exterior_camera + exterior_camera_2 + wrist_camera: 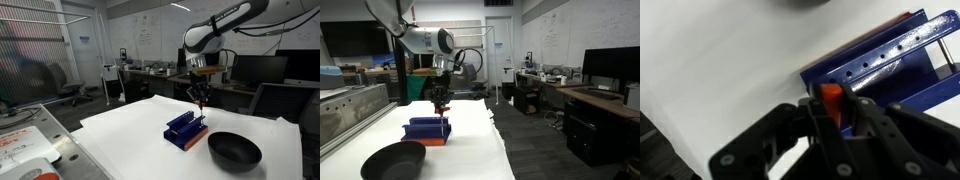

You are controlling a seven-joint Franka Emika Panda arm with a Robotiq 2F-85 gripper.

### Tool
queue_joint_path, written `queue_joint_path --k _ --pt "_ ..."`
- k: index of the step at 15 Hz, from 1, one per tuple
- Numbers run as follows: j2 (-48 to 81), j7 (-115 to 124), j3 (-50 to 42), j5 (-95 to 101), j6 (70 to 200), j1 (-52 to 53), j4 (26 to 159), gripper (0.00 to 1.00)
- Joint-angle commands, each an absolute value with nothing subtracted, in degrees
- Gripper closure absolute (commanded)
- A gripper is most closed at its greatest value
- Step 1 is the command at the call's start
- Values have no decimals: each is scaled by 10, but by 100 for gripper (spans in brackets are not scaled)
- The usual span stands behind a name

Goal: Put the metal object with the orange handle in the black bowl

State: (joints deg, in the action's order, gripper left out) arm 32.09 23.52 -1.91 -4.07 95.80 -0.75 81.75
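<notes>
The metal object would rise above the blue slotted rack if I lifted now, both fingers pinching its orange handle.
My gripper is shut on the orange handle of the metal object, just above the blue slotted rack. In both exterior views the gripper hangs over the rack, and the thin rod points down toward it. The black bowl sits on the white table beside the rack, apart from it and empty. The rod's lower end is hard to make out.
The white table carries only the rack and bowl. A grey metal surface and a bench lie beside the table. Desks, monitors and chairs stand behind.
</notes>
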Motion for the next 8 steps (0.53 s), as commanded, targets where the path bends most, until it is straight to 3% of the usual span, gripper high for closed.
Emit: queue_joint_path --k 1,8 --pt "287 239 -24 -68 935 -9 816 89" --pt "176 305 -26 -126 767 -13 808 90"
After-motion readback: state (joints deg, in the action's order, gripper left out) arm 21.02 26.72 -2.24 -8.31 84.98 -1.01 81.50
